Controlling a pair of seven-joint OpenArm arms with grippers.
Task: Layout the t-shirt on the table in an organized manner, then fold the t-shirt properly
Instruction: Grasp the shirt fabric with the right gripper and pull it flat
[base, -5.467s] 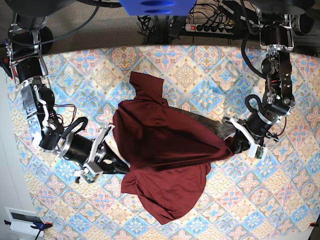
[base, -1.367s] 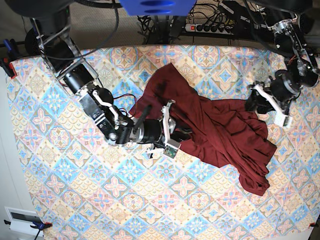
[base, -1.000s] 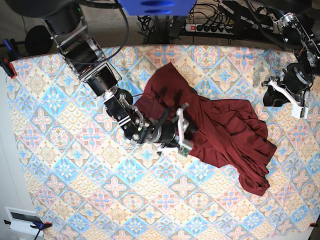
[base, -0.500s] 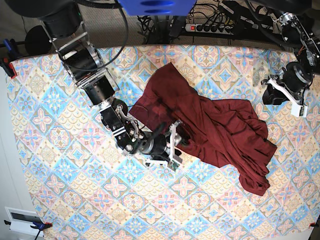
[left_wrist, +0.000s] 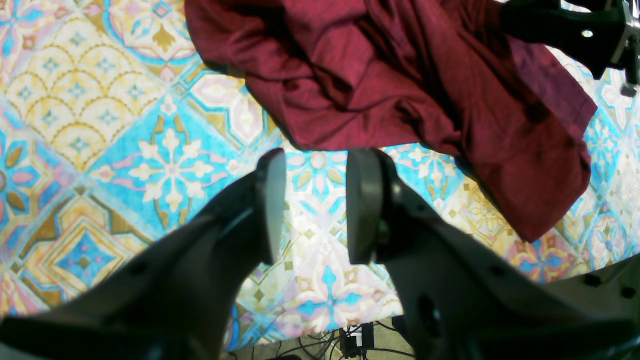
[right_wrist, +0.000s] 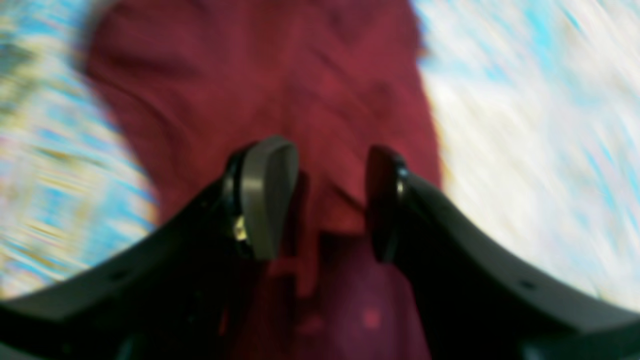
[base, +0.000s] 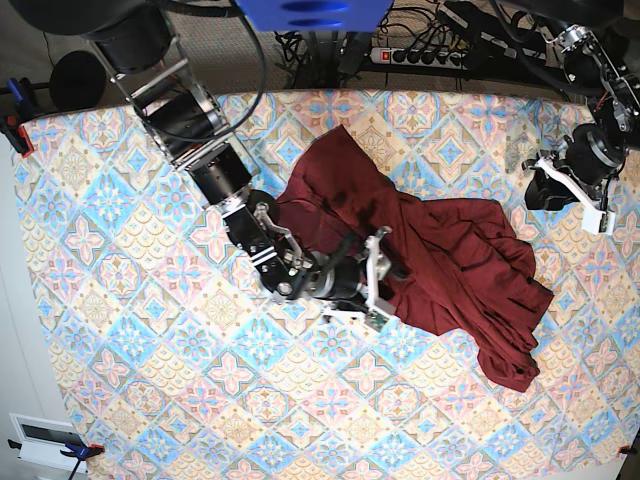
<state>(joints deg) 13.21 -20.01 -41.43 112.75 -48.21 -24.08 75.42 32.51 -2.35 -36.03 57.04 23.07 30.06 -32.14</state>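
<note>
The t-shirt's low fold (base: 396, 290) (right_wrist: 331, 201) lies beneath both open fingers, so it is too early to close. My right gripper lowers first, as closing now would miss the fold.
The dark maroon t-shirt (base: 440, 250) lies crumpled across the table (base: 130, 300), running from the far middle down to the near right. My right gripper (base: 380, 283) rests at the shirt's near-left edge. In the blurred right wrist view it (right_wrist: 325, 200) stands open with maroon cloth (right_wrist: 320, 85) under and ahead of the fingers. My left gripper (base: 540, 190) hovers off the shirt's far right side. In the left wrist view it (left_wrist: 315, 205) is open over bare patterned table, with nothing between the fingers and the shirt (left_wrist: 400, 75) just beyond the tips.
A power strip (base: 420, 55) and cables lie past the table's far edge. A white box (base: 45, 440) sits off the near-left corner. The right arm (base: 190, 120) stretches across the table's left half. The other gripper (left_wrist: 570, 30) shows above the shirt in the left wrist view.
The shirt, earlier bunched in the middle, now lies further right. Over the last half second my right gripper slid right along its near edge. The left arm stayed still.
</note>
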